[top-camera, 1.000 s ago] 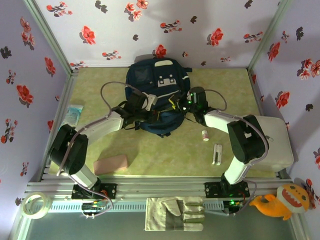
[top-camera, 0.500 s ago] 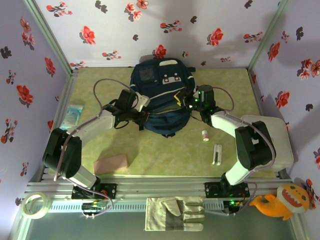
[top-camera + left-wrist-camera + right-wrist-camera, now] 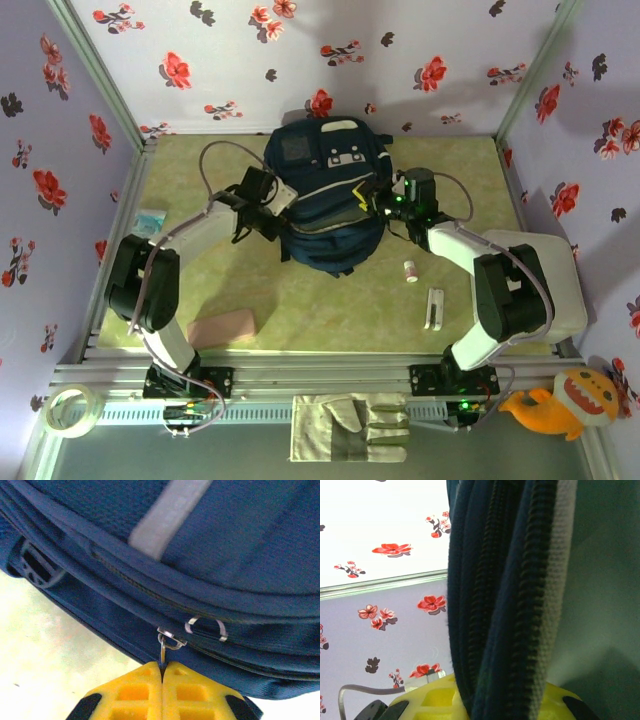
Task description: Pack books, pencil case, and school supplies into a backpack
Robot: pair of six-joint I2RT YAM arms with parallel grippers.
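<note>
The zipper pull (image 3: pixel 163 649) would stay short of the buckle if I opened now. My left gripper should first move the pull there, farther along the seam.
The dark navy backpack (image 3: pixel 325 190) lies at the middle back of the table, its grey patches facing up. My left gripper (image 3: pixel 283 212) is at its left side. In the left wrist view its yellow fingers (image 3: pixel 135 690) are shut on a metal zipper pull (image 3: pixel 163 649) at the bag's seam. My right gripper (image 3: pixel 370 202) is at the bag's right side, shut on the bag's zipper edge (image 3: pixel 500 630), which runs up between the fingers. The pink pencil case (image 3: pixel 222 328) lies front left. A white tube (image 3: pixel 410 271) and a white bar (image 3: pixel 434 308) lie front right. The books are out of view.
A pale blue packet (image 3: pixel 150 222) lies by the left wall. A white box (image 3: pixel 555 285) stands at the right edge. A work glove (image 3: pixel 350 428), a tape roll (image 3: pixel 70 410) and an orange plush toy (image 3: pixel 570 400) lie off the table in front.
Both grippers have moved apart and a little toward the back, still holding the backpack. The bag has shifted slightly right and its opening has spread wider.
</note>
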